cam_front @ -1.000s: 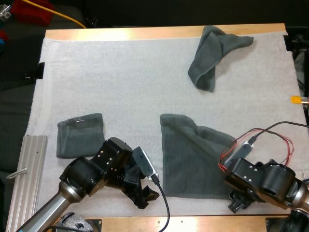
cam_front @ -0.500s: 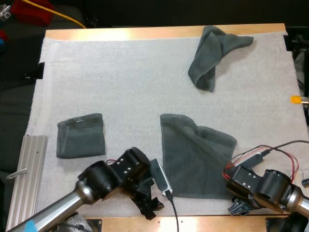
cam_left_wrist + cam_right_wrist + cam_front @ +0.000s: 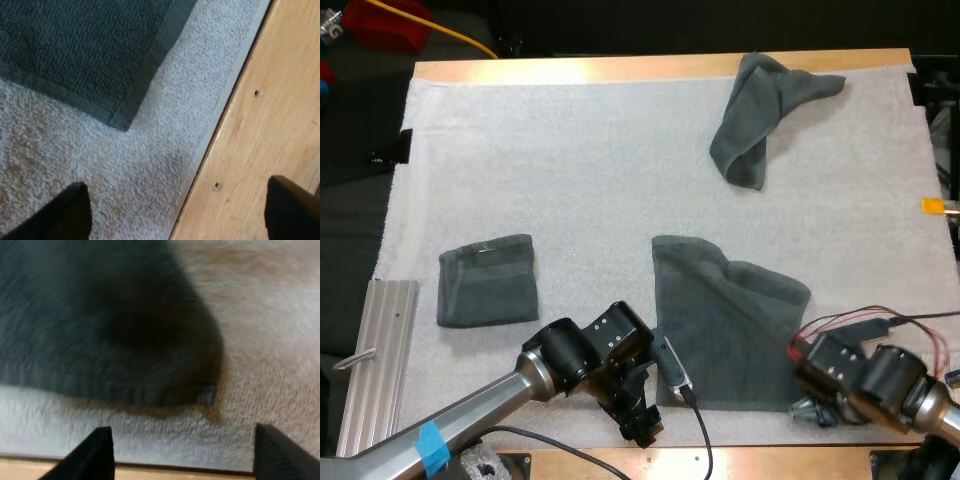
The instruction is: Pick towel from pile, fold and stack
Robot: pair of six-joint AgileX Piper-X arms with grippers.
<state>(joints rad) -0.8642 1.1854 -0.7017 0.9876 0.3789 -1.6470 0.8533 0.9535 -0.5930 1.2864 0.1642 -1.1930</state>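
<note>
The middle of the towel (image 3: 725,335) is flat on the mat, so my right gripper needs to pinch the towel's edge near its open corner (image 3: 794,402) next.
A dark grey-green towel (image 3: 730,320) lies spread flat near the mat's front, its top right corner folded in. My left gripper (image 3: 642,428) sits just off the towel's near left corner (image 3: 120,120). Its fingers (image 3: 70,212) stand wide apart over the mat's front edge, holding nothing. My right gripper (image 3: 810,410) hovers at the near right corner (image 3: 202,392), open, with both fingers (image 3: 97,455) short of the cloth. A folded towel (image 3: 487,280) rests at the left. A crumpled towel (image 3: 760,115) lies at the far right.
A ridged metal plate (image 3: 375,360) lies along the mat's left front side. The bare wooden table edge (image 3: 270,115) runs right beside the left gripper. The white mat (image 3: 570,170) stretches open between the towels.
My left gripper has swung right and toward the front edge, reaching the spread towel's near left corner. The right gripper has shifted slightly at the near right corner. The towels have not moved.
</note>
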